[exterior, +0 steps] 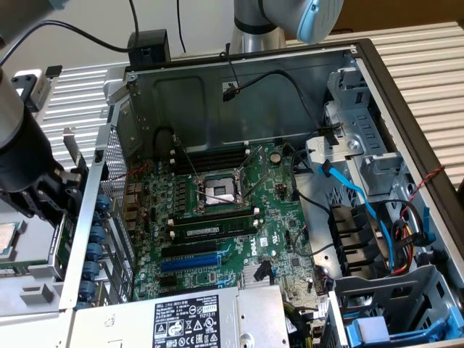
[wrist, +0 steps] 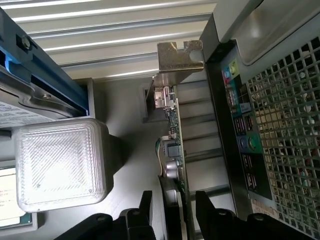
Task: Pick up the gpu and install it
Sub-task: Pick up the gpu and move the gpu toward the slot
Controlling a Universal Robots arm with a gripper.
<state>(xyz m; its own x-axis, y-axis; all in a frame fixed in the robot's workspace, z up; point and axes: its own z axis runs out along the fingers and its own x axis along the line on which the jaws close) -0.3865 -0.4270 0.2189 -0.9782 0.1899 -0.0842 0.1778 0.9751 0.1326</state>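
The GPU will be lifted beside the case once my gripper has hold of it, and my gripper will next grab it by its heatsink end (wrist: 174,200), opposite the metal bracket (wrist: 177,62).
The gpu (wrist: 174,145) stands on edge outside the computer case, its metal bracket (wrist: 177,62) at the far end. A green board edge, small components and a dark heatsink show along it. My gripper (wrist: 174,207) straddles the card, one black finger (wrist: 146,205) on each side, with small gaps to the card, so it is open around it. In the exterior view my gripper (exterior: 54,199) hangs at the exterior view's left, just outside the case's perforated rear wall (exterior: 109,188), with the gpu bracket (exterior: 70,147) poking up beside it.
The open case holds the large green motherboard (exterior: 283,239) with black and blue expansion slots (exterior: 190,255), cables (exterior: 377,217) and a power supply (exterior: 196,319). A processor in a tray (exterior: 7,243) lies beside the gripper. A translucent white block (wrist: 60,165) sits close to the card.
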